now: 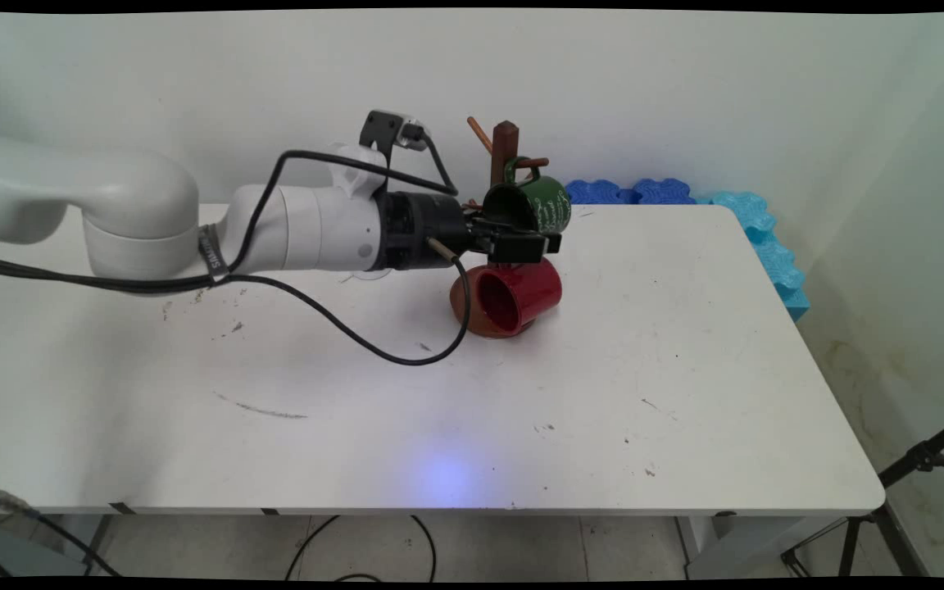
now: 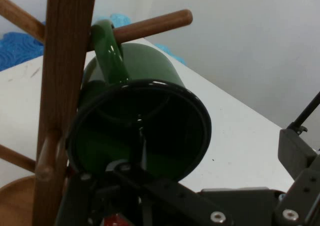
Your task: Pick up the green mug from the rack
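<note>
The green mug needs to be grabbed by its rim next, so my gripper can lift the mug off the wooden mug tree [image 2: 64, 86].
A dark green mug [image 1: 536, 205] [image 2: 140, 121] hangs by its handle on a peg of the wooden mug tree [image 1: 505, 147] [image 2: 60, 86], its mouth facing my hand. My gripper [image 1: 552, 243] [image 2: 207, 156] reaches in level from the left, just under the green mug's rim, and is open with its fingers wide apart. The mug's lower rim is hidden behind the black linkage, so I cannot tell whether a finger touches it. A red mug [image 1: 513, 297] hangs by its handle on a low peg of the tree, right below the gripper, its mouth toward the near left.
Blue foam pieces [image 1: 628, 191] lie along the table's far edge and down its right side [image 1: 771, 246]. The arm's black cable [image 1: 390, 351] loops onto the table left of the red mug. A black tripod [image 1: 914, 467] stands off the near right corner.
</note>
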`<action>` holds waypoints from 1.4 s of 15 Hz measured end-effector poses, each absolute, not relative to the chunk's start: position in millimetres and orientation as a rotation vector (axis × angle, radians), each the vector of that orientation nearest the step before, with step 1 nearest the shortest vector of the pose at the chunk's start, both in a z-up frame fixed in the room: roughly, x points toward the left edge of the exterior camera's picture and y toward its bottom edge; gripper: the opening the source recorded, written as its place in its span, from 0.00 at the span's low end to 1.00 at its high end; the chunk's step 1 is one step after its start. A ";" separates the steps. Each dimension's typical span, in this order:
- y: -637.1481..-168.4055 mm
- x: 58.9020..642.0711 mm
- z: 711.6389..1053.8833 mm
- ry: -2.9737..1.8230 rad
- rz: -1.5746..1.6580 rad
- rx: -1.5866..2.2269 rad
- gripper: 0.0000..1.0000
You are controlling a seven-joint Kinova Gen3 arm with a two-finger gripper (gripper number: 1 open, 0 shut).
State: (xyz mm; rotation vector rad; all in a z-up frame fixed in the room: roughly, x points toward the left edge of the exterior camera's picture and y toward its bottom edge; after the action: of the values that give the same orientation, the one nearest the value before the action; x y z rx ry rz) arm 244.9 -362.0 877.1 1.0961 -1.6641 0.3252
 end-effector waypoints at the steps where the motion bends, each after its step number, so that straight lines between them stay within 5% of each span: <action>1: -363.1 243.8 875.3 -1.662 0.327 1.095 1.00; 13: -377.9 228.6 857.7 -1.649 0.350 1.082 1.00; 14: -378.9 227.9 856.7 -1.648 0.353 1.083 0.00; 21: -381.6 225.3 853.3 -1.644 0.358 1.083 0.00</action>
State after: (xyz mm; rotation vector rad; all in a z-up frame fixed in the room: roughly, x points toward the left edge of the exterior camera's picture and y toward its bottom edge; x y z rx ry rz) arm 225.3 -381.6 853.3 1.0827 -1.6442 0.3581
